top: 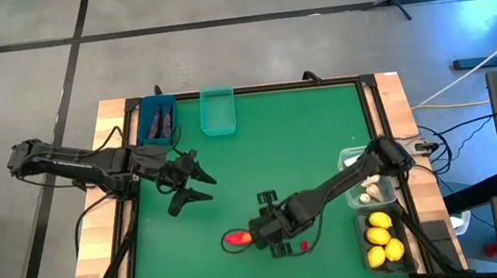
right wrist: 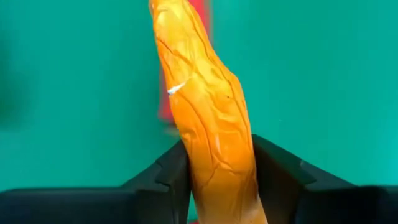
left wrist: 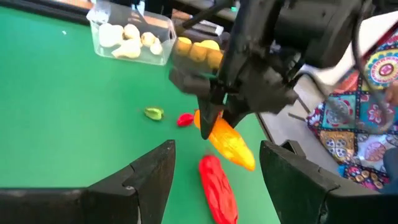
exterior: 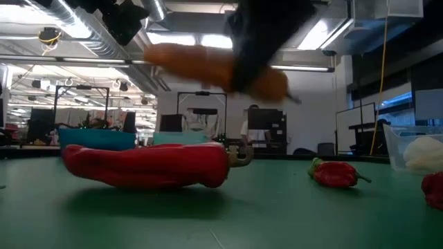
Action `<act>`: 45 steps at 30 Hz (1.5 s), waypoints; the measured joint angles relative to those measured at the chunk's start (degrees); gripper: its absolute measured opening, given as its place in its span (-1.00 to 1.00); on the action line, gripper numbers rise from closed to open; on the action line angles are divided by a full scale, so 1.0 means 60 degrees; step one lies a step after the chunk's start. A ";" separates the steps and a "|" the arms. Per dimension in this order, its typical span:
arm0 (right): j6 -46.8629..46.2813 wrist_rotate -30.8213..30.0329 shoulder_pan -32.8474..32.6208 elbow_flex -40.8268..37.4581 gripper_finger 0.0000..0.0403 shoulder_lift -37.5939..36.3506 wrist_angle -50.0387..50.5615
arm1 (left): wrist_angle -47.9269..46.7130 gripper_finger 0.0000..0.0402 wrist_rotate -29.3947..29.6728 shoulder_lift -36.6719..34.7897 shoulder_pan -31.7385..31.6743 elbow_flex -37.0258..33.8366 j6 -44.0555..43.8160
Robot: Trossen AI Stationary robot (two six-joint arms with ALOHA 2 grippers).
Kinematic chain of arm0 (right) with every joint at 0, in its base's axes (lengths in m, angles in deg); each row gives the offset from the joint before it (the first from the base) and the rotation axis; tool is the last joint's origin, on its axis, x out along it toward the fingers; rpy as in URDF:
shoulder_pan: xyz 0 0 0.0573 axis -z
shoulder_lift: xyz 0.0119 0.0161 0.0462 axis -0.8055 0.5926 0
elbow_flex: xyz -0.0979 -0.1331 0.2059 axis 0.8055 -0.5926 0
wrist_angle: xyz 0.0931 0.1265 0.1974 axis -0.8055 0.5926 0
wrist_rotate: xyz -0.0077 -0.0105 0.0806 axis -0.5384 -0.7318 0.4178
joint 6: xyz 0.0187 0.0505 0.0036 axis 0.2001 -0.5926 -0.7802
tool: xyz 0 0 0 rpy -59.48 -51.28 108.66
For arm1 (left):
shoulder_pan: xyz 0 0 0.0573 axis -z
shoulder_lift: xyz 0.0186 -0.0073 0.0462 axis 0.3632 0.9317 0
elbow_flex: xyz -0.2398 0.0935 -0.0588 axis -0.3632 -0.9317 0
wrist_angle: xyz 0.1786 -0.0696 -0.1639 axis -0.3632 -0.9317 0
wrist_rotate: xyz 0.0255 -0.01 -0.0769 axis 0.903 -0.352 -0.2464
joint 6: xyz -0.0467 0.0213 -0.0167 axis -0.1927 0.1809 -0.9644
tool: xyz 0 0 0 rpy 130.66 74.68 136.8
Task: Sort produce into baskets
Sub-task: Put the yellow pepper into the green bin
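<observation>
The left gripper will next bring the orange pepper to the teal basket, so it will grab the pepper by its middle [left wrist: 228, 140].
My right gripper [top: 273, 234] is shut on the orange pepper [right wrist: 205, 106], near the table's front edge. The orange pepper hangs over a long red chili [left wrist: 217, 186] that lies flat on the green mat. A small red chili [left wrist: 185, 119] and a tiny green bit [left wrist: 153, 113] lie a little farther off. My left gripper [top: 195, 185] stands open at the table's left, above the mat, with nothing between its fingers. My right gripper pinches the orange pepper's thick end [right wrist: 219, 180] between its two fingers [right wrist: 168, 180]. The fingers slant down from above, coming from the table's right. The rest of the orange pepper sticks out past the fingertips, tilted, lifted clear of the mat and the red chili [exterior: 149, 166].
The blue basket [top: 156, 120] with dark eggplants and the teal basket [top: 218, 111] stand at the far edge. At the right stand the clear basket [top: 367, 177] with garlic and the dark grey basket [top: 384, 236] with lemons. Another red piece [exterior: 432, 190] lies near the front right.
</observation>
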 joint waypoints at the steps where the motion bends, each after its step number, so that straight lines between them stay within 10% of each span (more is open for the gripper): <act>1: -0.0033 -0.0212 0.0050 0.0000 -0.28 -0.0181 0.0033 | 0.0033 0.14 0.0099 -0.0065 0.0000 0.0000 0.0043; 17: 0.0663 -0.3506 0.1043 0.0015 -0.28 -0.2816 -0.3334 | 0.3117 0.14 0.1030 -0.1443 0.0000 0.0007 0.1527; 25: 0.2237 -0.3133 0.1407 0.0015 -0.27 -0.3013 -0.6320 | 0.3443 0.14 0.1041 -0.1363 0.0007 0.0007 0.2255; 45: 0.2195 -0.2267 0.2050 -0.0004 -0.27 -0.2702 -0.7026 | 0.5973 0.14 0.1456 -0.0319 0.0007 0.0007 0.3242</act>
